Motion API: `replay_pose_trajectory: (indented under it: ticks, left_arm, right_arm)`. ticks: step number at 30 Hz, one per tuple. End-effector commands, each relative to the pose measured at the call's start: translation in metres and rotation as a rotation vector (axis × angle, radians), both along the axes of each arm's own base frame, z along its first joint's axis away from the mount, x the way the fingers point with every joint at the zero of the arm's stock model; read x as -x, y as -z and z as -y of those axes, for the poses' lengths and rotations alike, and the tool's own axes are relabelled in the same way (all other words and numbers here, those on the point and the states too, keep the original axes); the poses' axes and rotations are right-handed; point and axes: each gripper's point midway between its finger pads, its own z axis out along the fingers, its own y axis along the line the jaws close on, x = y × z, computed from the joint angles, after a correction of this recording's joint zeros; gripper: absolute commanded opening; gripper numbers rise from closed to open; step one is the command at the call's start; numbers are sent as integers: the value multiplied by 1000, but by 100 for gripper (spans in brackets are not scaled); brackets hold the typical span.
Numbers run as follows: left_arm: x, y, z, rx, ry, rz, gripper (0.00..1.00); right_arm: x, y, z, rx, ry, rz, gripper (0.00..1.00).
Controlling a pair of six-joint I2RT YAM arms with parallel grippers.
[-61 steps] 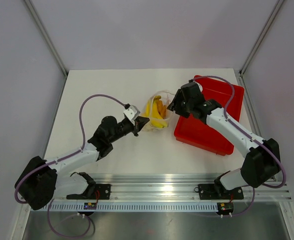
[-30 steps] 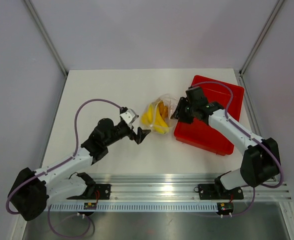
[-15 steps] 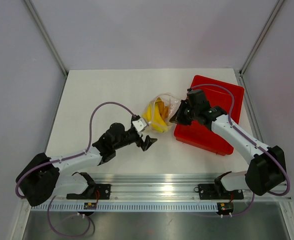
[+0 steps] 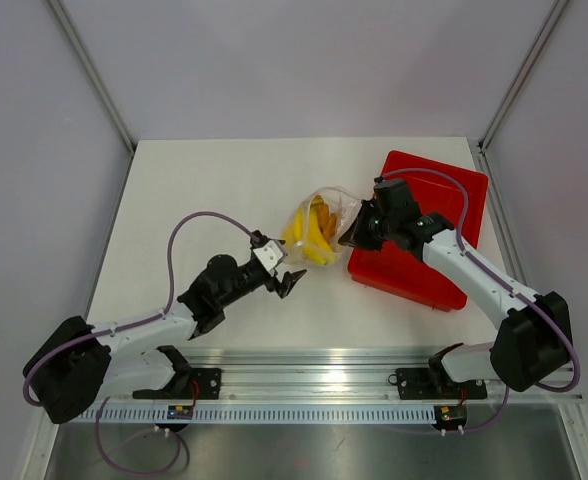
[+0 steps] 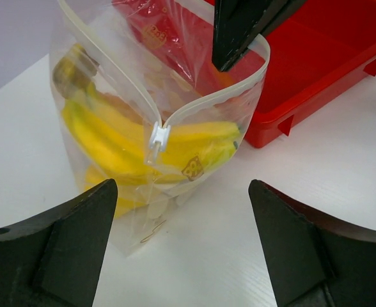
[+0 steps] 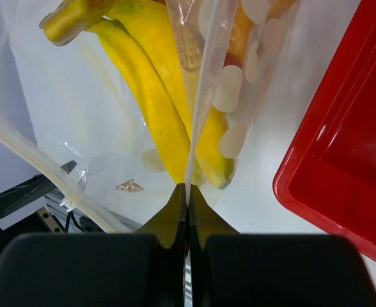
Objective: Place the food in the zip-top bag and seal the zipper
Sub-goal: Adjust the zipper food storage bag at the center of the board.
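Observation:
The left gripper will next take hold of the white slider (image 5: pixel 159 137) on the zip-top bag (image 5: pixel 98 77), which leaves the zipper's edges beside the slider free to be sealed.
The zip-top bag (image 4: pixel 320 226) stands on the white table with its mouth gaping, spotted face (image 6: pixel 229 89) toward the tray. Inside lies the food: yellow bananas (image 5: pixel 117 137) and an orange piece (image 6: pixel 239 29). The zipper (image 5: pixel 207 102) rims the mouth, with a white slider (image 5: pixel 157 137) on it. My right gripper (image 6: pixel 188 190) is shut on the bag's mouth edge; one of its black fingers (image 5: pixel 239 29) shows in the left wrist view. My left gripper (image 5: pixel 181 192) is open, low over the table just short of the bag (image 5: pixel 98 77), touching nothing.
A red tray (image 4: pixel 436 238) lies right of the bag, under my right arm; its left side (image 5: pixel 290 109) sits just beside the bag. The left arm's purple cable (image 4: pixel 199 218) arcs over the table's left side.
My left gripper has pulled back from the bag toward the near edge and has opened. My right gripper has dropped onto the bag's mouth edge and closed on it.

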Motion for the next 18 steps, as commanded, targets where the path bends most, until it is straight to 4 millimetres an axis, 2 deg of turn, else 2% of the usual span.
replay_pose_trajectory:
  ticks: [1,4,6,7,9,10,14,15,18]
  left_arm:
    - [-11,-30,-12,29,-67,141,86]
    - [-9,-30,-16,49,-65,155,88]
    - [-6,-36,-5,57,-6,158,95]
    - [-6,-32,-2,40,8,140,97]
    - [-11,-30,5,38,14,120,98]
    - [-12,-39,7,62,21,151,98]
    - [-15,-51,15,65,43,188,89]
    - [-17,-47,17,47,47,180,83]
    - [-19,-52,17,45,40,196,77]
  right_arm:
    - [-3,-25,-9,-60,-17,60,0]
    - [-3,-27,-10,-62,-21,65,0]
    - [-2,-28,-10,-63,-28,65,0]
    - [-2,-27,-10,-63,-30,62,0]
    - [-2,-27,-11,-64,-37,63,0]
    - [-2,-26,-11,-61,-38,59,0]
    - [-1,-30,-10,-60,-40,66,0]
    - [-2,-30,-11,-59,-41,69,0]
    - [-1,-29,-11,-59,-43,62,0]
